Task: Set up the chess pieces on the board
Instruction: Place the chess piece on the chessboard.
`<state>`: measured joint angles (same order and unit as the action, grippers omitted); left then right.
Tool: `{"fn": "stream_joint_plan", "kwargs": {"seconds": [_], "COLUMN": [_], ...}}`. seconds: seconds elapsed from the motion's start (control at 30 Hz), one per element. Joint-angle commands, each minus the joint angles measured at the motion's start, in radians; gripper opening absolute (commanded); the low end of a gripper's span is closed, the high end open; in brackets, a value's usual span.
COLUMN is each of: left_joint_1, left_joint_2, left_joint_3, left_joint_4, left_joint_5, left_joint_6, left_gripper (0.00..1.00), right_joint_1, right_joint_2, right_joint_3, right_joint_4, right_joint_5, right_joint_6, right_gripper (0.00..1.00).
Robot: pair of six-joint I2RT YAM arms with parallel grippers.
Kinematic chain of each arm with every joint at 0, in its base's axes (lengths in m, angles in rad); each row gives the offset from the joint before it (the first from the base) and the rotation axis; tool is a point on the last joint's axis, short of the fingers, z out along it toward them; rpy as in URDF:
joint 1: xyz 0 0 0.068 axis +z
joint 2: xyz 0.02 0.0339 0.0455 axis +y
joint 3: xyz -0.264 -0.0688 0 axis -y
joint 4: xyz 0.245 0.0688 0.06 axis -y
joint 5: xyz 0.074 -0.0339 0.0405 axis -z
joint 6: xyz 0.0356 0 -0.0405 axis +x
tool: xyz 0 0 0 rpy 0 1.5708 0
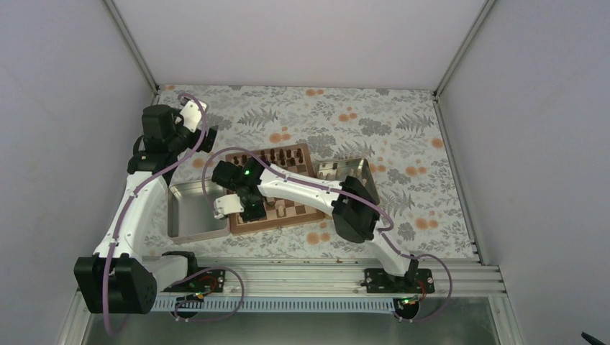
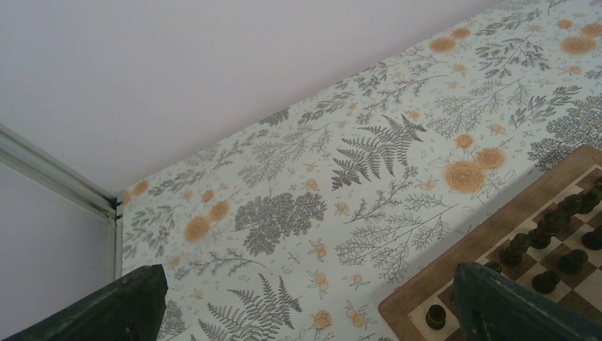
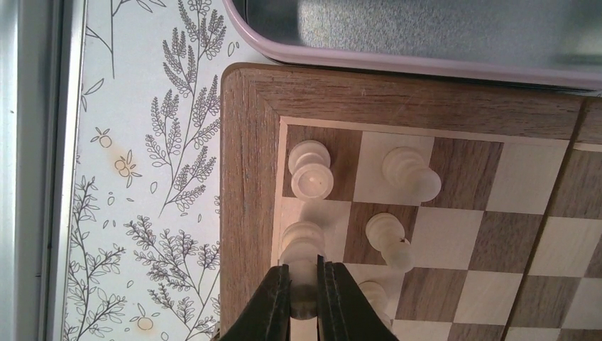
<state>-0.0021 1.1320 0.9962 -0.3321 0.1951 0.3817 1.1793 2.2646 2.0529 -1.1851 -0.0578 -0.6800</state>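
My right gripper opens next, since the base of the pale chess piece is on the flat light square.
In the right wrist view my right gripper is shut on a pale chess piece and holds it over a light square in the edge column, near the board's corner. Other pale pieces stand on nearby squares: one in the corner square, one beside it, one below. In the top view the right gripper is over the board's near-left corner. My left gripper is open and empty above the patterned cloth, off the board's far-left corner; it also shows in the top view.
A shiny metal tray lies left of the board, and its rim touches the board's edge. A second tray lies at the board's right. Dark brown pieces stand in rows on the far side. The right arm spans the board.
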Motion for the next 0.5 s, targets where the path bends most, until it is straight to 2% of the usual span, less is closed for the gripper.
{"fn": "stream_joint_plan", "kwargs": {"seconds": [0.0,0.47], "left_joint_1": [0.004,0.003], "left_joint_2": [-0.015,-0.016], "left_joint_3": [0.004,0.002], "left_joint_4": [0.002,0.003], "left_joint_5": [0.019,0.026], "left_joint_6": [0.008,0.011], "left_gripper": [1.0,1.0], "right_joint_1": [0.013,0.013], "right_joint_2": [0.007,0.01], "right_joint_3": [0.013,0.012], "right_joint_4": [0.0,-0.01], "right_joint_5": [-0.014,-0.01], "right_joint_6": [-0.003,-0.004], "right_gripper": [0.06,0.12]}}
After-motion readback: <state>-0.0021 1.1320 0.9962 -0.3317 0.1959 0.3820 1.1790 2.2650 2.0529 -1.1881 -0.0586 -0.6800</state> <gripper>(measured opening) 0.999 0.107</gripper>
